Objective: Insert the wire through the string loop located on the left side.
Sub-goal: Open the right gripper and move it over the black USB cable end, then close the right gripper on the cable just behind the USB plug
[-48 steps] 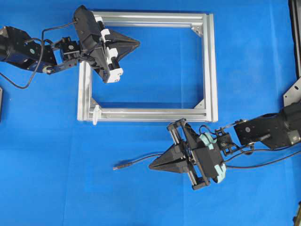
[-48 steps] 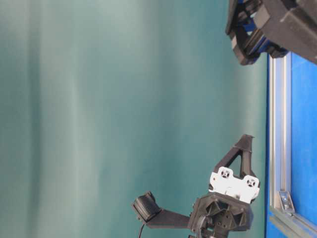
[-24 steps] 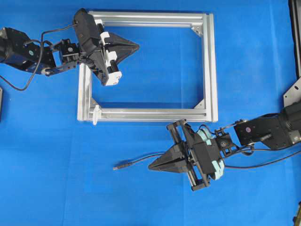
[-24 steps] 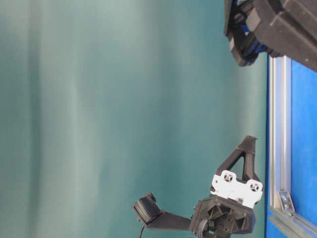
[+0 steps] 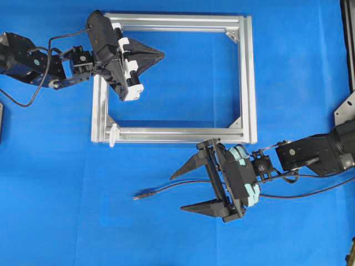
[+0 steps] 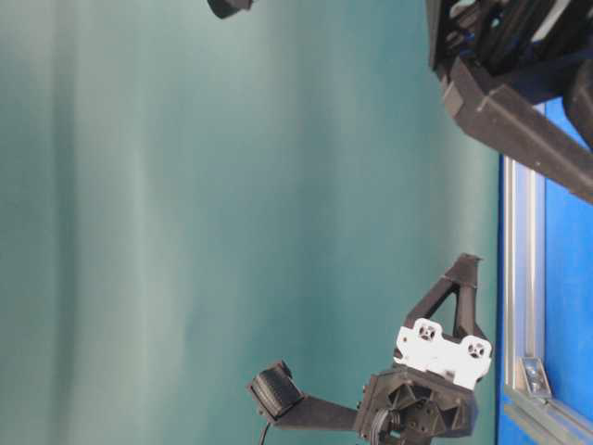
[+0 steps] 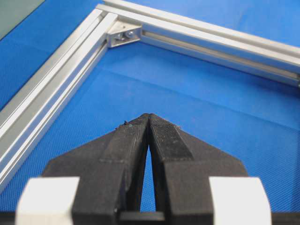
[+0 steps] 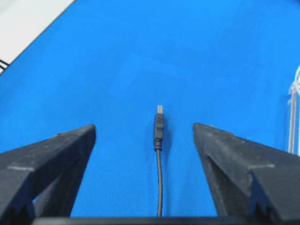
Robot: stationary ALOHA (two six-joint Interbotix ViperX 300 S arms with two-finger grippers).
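Next, my right gripper grabs the wire just behind its plug [image 5: 161, 190] to thread it through the string loop [image 5: 113, 134].
The wire [image 5: 161, 189] lies on the blue mat below the frame, its plug pointing left. My right gripper [image 5: 177, 193] stands open astride it, one finger on each side and neither touching. In the right wrist view the wire [image 8: 159, 140] runs straight up the middle between the spread fingers of the right gripper [image 8: 144, 127]. The string loop [image 5: 113, 134] is a small white piece standing out from the frame's lower-left corner, and it shows as white string [image 8: 294, 93] at the right edge of the right wrist view. My left gripper [image 5: 162, 54] is shut on nothing above the frame's upper-left part, its tips [image 7: 149, 117] pressed together.
A silver aluminium frame [image 5: 244, 77] lies flat on the mat, with triangular brackets [image 7: 124, 35] in its corners. A metal bracket [image 5: 346, 108] sits at the right edge. The right arm's own black cables [image 5: 310, 194] trail to the right.
My right gripper has gone from shut to wide open over the wire. The wire has stayed where it lay. The left gripper has hardly moved.
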